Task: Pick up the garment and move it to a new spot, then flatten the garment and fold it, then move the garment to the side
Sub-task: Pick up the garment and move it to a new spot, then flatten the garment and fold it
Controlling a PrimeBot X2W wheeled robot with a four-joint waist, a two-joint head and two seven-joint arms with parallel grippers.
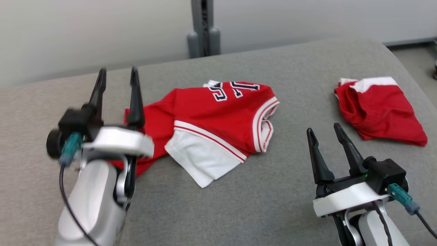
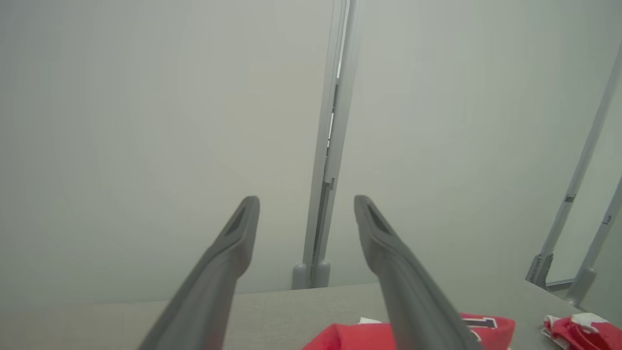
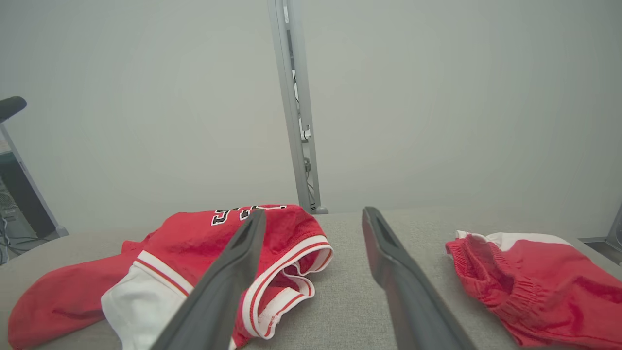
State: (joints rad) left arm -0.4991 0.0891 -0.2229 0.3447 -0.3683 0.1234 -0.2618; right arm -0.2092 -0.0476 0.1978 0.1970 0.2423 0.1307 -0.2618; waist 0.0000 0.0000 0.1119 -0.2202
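Note:
My right gripper should next take the jersey (image 1: 219,114) by its white corner (image 1: 203,180) to pull it out flatter.
A red and white jersey, the garment (image 1: 211,123), lies crumpled on the grey table (image 1: 259,201) at the middle, with dark letters near its far edge and a white sleeve toward me. It also shows as the garment (image 3: 204,262) and the garment (image 2: 350,338). My left gripper (image 1: 117,76) hovers open at the garment's left end, raised, with nothing between its fingers; in the left wrist view my left gripper (image 2: 306,204) points at the wall. Near the front right, my right gripper (image 1: 324,131) stands open and empty, right of the garment; in its own view my right gripper (image 3: 313,216) frames the garment's striped edge and some bare table.
A second red and white piece of clothing (image 1: 379,109) lies bunched at the table's right side, also seen as red cloth (image 3: 534,277). A grey metal post (image 1: 203,27) rises behind the table's far edge against a pale wall. The table's right rear corner curves away.

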